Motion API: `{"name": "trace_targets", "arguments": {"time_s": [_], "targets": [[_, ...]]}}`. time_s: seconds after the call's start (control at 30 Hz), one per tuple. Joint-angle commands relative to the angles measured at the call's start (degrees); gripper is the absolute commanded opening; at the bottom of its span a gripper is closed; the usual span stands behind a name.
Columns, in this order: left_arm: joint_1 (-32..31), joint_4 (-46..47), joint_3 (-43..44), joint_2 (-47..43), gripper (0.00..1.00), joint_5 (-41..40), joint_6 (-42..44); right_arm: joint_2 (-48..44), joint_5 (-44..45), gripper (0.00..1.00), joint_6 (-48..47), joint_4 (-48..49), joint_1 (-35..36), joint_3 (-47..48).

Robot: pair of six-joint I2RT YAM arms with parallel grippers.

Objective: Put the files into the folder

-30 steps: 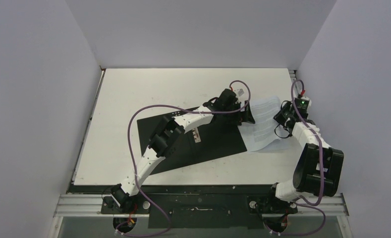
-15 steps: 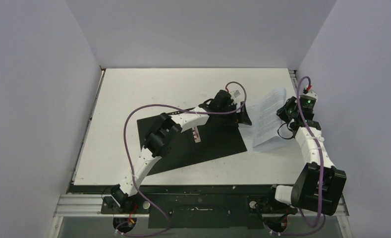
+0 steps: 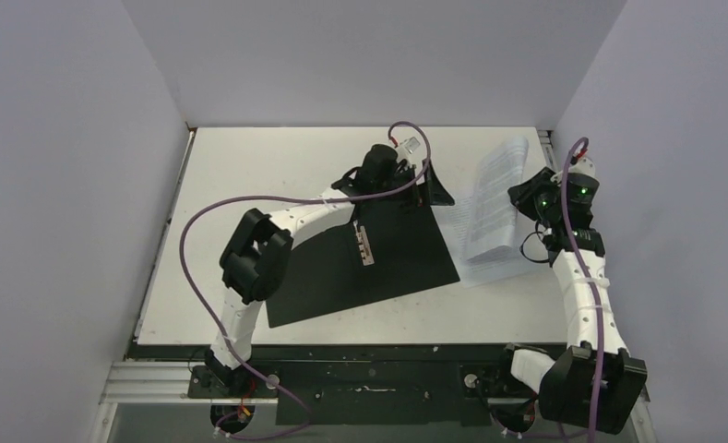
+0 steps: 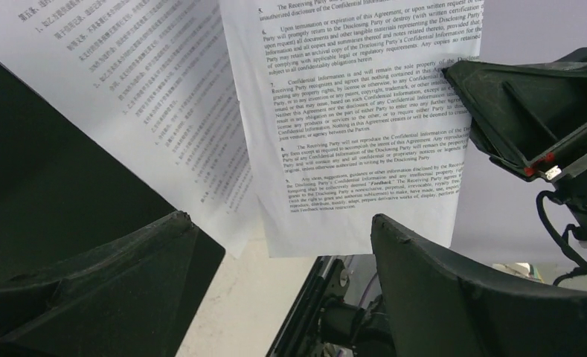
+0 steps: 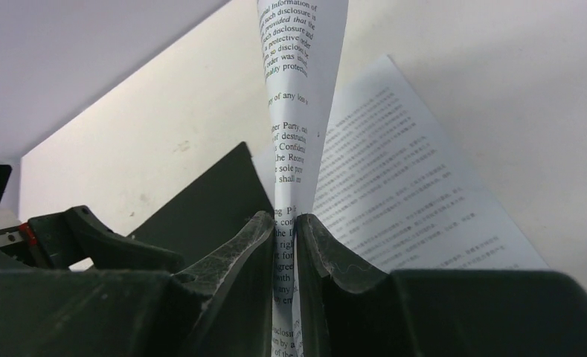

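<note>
The left gripper grabs the file sheet's free edge (image 3: 475, 207) next, opposite my right gripper, to bring the sheet over the folder (image 3: 378, 268).
The folder (image 3: 378, 268) lies open at mid-table, black inside up, with its metal spine clip (image 3: 364, 245). My right gripper (image 3: 524, 197) is shut on the edge of one file sheet (image 3: 496, 192) and holds it lifted and curled above the table; the pinch is plain in the right wrist view (image 5: 285, 217). A second sheet (image 3: 491, 263) lies flat under it, its left edge at the folder's right edge. My left gripper (image 3: 436, 188) is open and empty above the folder's far right corner. In the left wrist view it (image 4: 277, 218) faces the held sheet (image 4: 364, 134).
White walls stand close on the left, back and right. The table's right edge and its rail (image 3: 546, 138) lie just behind the right gripper. The left arm (image 3: 295, 217) stretches over the folder's far left part.
My right gripper has lifted the sheet higher and carried it toward the back right. My left gripper has drawn back and left, away from the sheets, to the folder's far corner.
</note>
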Motion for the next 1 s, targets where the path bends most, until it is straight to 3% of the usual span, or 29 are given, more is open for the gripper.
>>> {"name": "trace_targets", "arguments": {"time_s": [0.0, 0.23, 0.5, 0.97], "targets": [[0.6, 5.0, -4.3, -7.3, 0.87, 1.8, -1.2, -4.1, -4.2, 0.19, 0.9, 1.7, 1.8, 4.4], [2.9, 7.2, -15.4, -17.3, 0.88, 1.6, -2.0, -6.4, -11.2, 0.2, 3.3, 3.9, 4.9, 5.2], [7.5, 16.0, -29.2, -28.4, 0.88, 4.1, -6.7, -7.7, -19.2, 0.2, 11.1, 14.0, 9.6, 3.1], [12.2, 31.3, -43.4, -40.1, 0.88, 6.2, -14.5, -7.7, -13.7, 0.19, 19.5, 23.3, 28.0, 1.8]]}}
